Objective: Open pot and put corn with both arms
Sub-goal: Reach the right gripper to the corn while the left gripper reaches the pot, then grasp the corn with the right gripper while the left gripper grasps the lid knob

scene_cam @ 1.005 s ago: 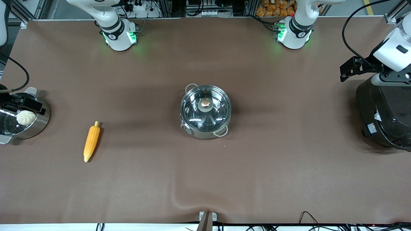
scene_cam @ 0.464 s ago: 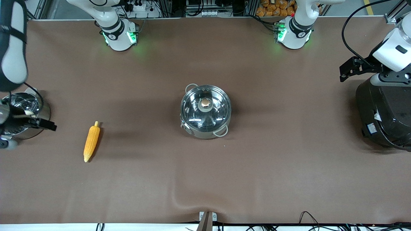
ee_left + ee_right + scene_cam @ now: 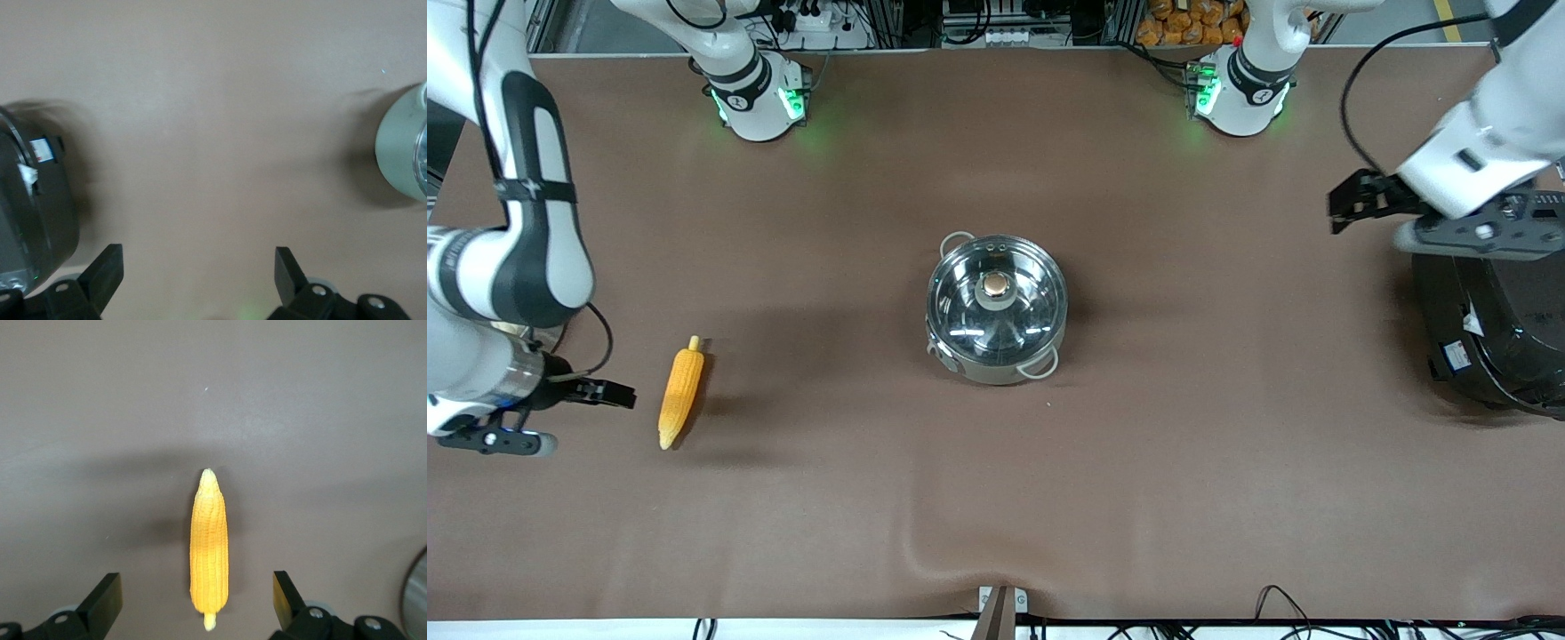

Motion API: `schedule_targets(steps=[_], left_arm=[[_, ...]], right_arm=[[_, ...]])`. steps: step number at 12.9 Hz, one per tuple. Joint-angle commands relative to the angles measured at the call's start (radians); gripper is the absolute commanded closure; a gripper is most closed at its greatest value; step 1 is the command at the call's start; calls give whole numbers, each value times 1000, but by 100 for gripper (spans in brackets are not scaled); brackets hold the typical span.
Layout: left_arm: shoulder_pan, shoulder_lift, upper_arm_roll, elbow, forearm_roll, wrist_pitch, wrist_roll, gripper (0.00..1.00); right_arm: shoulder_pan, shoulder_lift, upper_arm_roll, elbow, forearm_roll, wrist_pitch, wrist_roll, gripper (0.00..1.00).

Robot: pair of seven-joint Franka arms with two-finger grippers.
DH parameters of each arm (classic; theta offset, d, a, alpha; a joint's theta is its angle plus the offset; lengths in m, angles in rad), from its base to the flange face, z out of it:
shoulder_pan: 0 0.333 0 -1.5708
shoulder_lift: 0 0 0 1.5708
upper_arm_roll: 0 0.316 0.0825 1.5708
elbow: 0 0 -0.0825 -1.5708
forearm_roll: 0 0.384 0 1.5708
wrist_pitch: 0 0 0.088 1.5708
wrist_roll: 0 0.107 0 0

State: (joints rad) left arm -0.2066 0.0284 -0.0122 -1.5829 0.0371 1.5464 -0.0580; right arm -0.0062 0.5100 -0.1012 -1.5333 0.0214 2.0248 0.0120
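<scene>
The corn needs to go into the pot, so my right gripper should take hold of it next around the corn's middle.
The pot stands mid-table with its glass lid on and the tan knob showing. The corn lies flat toward the right arm's end of the table. My right gripper hovers low right beside the corn, open and empty. In the right wrist view the corn lies lengthwise, with one end between the spread fingers of the right gripper. My left gripper hangs open over bare table beside the rice cooker. In the left wrist view, nothing lies between the fingers of the left gripper. The pot shows at that view's edge.
A big black rice cooker stands at the left arm's end of the table and also shows as the rice cooker in the left wrist view. A steel rim peeks in at the right wrist view's edge. Brown cloth covers the table.
My right arm has swung from over the steamer pot down to beside the corn. My left gripper has shifted a little away from the rice cooker toward the pot.
</scene>
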Motion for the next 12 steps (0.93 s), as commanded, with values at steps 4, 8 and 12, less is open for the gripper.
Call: schedule_targets(steps=[4,8,12], left_arm=[[-100,155,-109,40,-9,43,-210,0],[-250,290,-109,138,-9,81,-408,0],[-408,413,-109,166,-9,274,-627,0]], right_arm=[[-6,87,6,-76,8,83,-12,0],[-17,150,8,-88,11,95,-69,0],[-20,176,8,-88,18,97,-70,0]])
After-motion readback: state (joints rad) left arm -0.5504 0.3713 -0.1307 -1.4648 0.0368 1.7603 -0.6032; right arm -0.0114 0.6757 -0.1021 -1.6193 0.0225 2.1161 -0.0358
